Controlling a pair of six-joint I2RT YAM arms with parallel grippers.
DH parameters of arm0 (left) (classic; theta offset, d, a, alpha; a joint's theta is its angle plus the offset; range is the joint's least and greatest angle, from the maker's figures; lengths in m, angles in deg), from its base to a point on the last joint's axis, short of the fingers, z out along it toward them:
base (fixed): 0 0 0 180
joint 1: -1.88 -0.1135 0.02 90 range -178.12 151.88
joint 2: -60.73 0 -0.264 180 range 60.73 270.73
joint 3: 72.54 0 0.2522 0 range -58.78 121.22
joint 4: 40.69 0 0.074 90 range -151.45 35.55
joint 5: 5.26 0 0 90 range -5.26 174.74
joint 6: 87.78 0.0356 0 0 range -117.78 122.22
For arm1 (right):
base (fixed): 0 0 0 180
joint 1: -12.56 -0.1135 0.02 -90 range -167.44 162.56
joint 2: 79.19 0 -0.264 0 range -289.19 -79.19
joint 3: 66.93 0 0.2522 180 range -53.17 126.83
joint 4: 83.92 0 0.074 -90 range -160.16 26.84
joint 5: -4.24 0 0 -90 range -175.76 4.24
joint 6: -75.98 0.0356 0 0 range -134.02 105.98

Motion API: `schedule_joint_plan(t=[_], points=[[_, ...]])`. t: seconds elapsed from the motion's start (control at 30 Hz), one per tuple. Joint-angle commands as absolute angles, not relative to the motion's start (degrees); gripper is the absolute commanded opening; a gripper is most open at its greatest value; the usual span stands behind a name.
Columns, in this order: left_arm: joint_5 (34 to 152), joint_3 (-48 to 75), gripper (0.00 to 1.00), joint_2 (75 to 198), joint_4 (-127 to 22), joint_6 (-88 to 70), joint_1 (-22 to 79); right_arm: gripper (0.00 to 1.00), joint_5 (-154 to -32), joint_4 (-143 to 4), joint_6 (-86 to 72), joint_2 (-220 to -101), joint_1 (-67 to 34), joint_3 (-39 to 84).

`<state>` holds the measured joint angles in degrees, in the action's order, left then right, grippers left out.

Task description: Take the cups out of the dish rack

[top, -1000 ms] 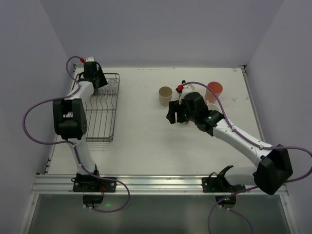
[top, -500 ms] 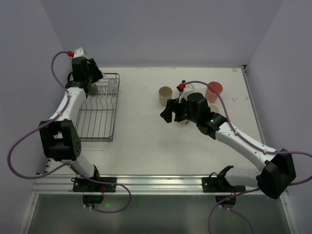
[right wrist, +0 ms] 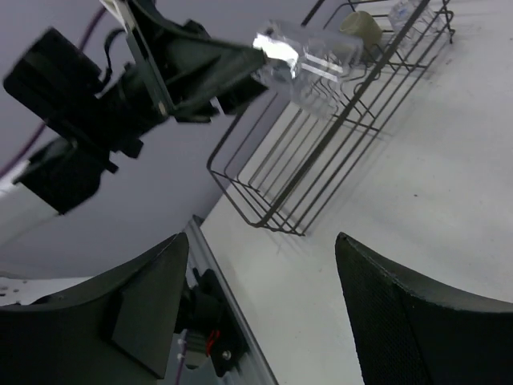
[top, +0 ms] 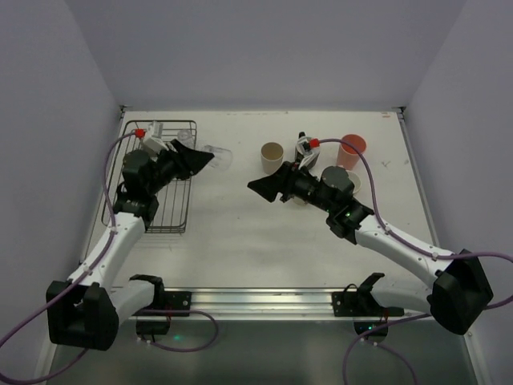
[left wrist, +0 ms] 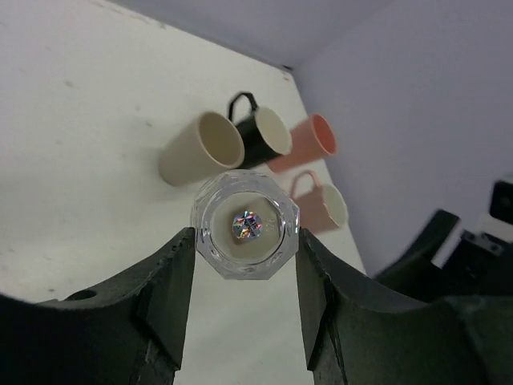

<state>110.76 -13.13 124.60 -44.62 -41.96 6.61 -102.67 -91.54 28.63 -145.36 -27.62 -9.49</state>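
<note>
My right gripper would miss the glass if it closed now, because its fingers don't reach the glass's loose end (right wrist: 342,60) yet. I should first move about 4 cm to the left, toward the glass.
My left gripper (top: 207,157) is shut on a clear glass (top: 220,152) and holds it in the air just right of the dish rack (top: 172,216). The left wrist view looks at the glass's eight-sided base (left wrist: 244,224), pinched between the fingers (left wrist: 172,297). On the table beyond it stand a beige tumbler (left wrist: 200,148), a black mug (left wrist: 260,136), a salmon tumbler (left wrist: 309,140) and a pale pink mug (left wrist: 321,204). My right gripper (top: 260,186) is open and holds nothing, and it points left toward the held glass (right wrist: 309,56).
The wire rack (right wrist: 337,136) holds a greyish cup (right wrist: 361,28) and another clear glass (right wrist: 398,12) at its far end. The set-down cups cluster at the back right, around the beige tumbler (top: 272,155) and salmon tumbler (top: 351,149). The metal rail (top: 264,301) runs along the near edge.
The left arm swung from the rack's far end out to the right, carrying the clear glass. The right gripper turned and reached left, away from the cups, opening slightly.
</note>
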Motion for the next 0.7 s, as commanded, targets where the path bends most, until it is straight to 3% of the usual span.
schedule_joint_plan(t=[0.0, 0.2, 0.4, 0.53, 0.63, 0.67], points=[[121.91, -20.44, 0.04, 119.01, -29.07, -54.28, 10.75, 0.75, -106.41, -106.8, 35.81, -147.04, -27.87, -11.16], [125.6, -30.2, 0.04, 114.26, -14.4, -63.68, 13.22, 0.75, -107.47, -108.13, 38.27, -149.06, -27.96, -11.07], [126.3, -32.85, 0.05, 113.46, -11.39, -63.34, 13.83, 0.73, -108.44, -109.62, 40.65, -150.73, -28.74, -10.29], [127.54, -35.05, 0.06, 115.39, -5.86, -65.71, 15.06, 0.66, -110.11, -110.67, 41.35, -153.44, -29.27, -8.09], [127.81, -35.75, 0.07, 115.57, -4.7, -65.63, 15.59, 0.57, -110.99, -114.52, 43.72, -155.56, -29.36, -7.73], [127.8, -36.1, 0.09, 115.48, -4.79, -65.45, 15.59, 0.48, -110.9, -115.67, 44.86, -155.83, -29.45, -7.91]])
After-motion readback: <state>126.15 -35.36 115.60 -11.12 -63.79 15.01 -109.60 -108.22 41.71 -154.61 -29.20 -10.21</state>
